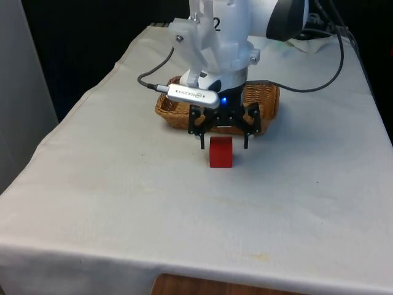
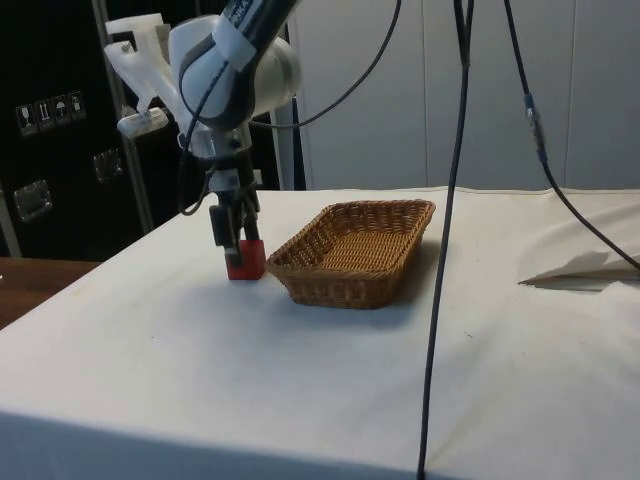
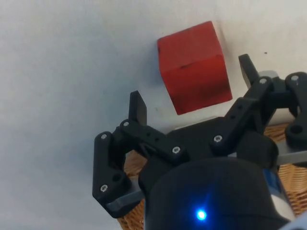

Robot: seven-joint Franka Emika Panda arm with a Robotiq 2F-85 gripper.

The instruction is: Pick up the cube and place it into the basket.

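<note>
My gripper should next place the red cube into the wicker basket, gripping the cube by its opposite sides.
A red cube sits on the white cloth just in front of the wicker basket. My gripper hangs open directly over the cube, one black finger to each side of it. The fingertips reach down to about the level of the cube's top and do not touch it. From the side, the gripper stands right above the cube, beside the basket's near end. The wrist view has the cube in the gap of the gripper, with the basket behind.
A black cable loops over the cloth behind the basket. Another cable hangs down in front of the side view. Crumpled white material lies at the table's far end. The basket holds nothing.
</note>
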